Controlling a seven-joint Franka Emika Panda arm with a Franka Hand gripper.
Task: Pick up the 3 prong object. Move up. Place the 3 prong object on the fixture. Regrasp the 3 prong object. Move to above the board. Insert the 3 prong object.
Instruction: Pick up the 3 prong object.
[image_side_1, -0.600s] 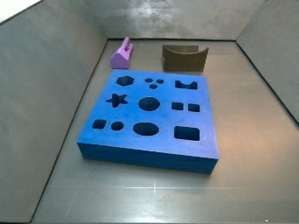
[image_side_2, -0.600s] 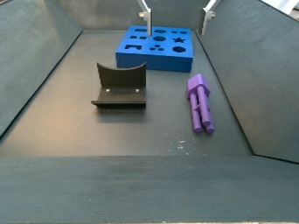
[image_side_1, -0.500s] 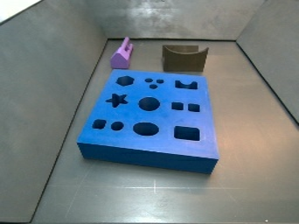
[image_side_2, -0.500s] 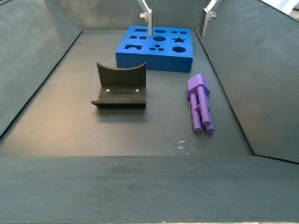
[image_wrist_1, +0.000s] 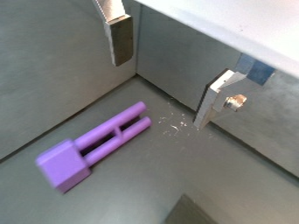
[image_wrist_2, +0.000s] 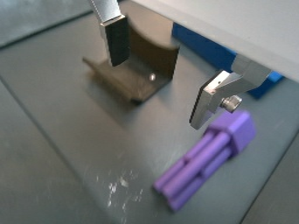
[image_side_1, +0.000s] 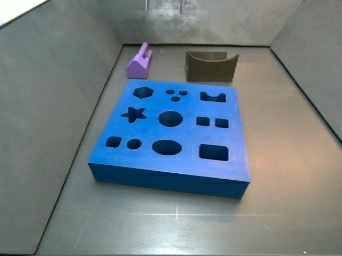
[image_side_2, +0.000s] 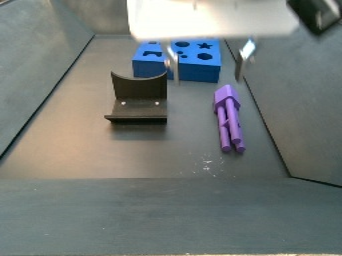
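To set the 3 prong object on the fixture (image_side_1: 211, 68), my gripper will next grab the object by its long prongs.
The 3 prong object (image_side_2: 231, 118) is a purple bar lying flat on the floor right of the fixture (image_side_2: 138, 97); it also shows in both wrist views (image_wrist_1: 100, 144) (image_wrist_2: 208, 162) and end-on by the back wall (image_side_1: 139, 62). My gripper (image_side_2: 207, 60) hangs open above the floor, by the purple bar's pronged end, with nothing between its fingers (image_wrist_1: 121, 39) (image_wrist_2: 211, 98). In a wrist view the gripper (image_wrist_1: 170, 70) sits past the bar's pronged end. The gripper (image_wrist_2: 163, 70) has the fixture (image_wrist_2: 135, 61) behind one finger.
The blue board (image_side_1: 167, 178) fills the middle of the floor, with the fixture (image_side_1: 210, 66) behind it. Grey walls slope in on all sides. A corner of the board (image_wrist_2: 197, 40) shows behind the fixture. Small white specks lie near the bar's prongs.
The gripper has come down into a side view: its white body now fills the top and the fingers hang lower over the board's near edge. The bar, fixture and board stay put.
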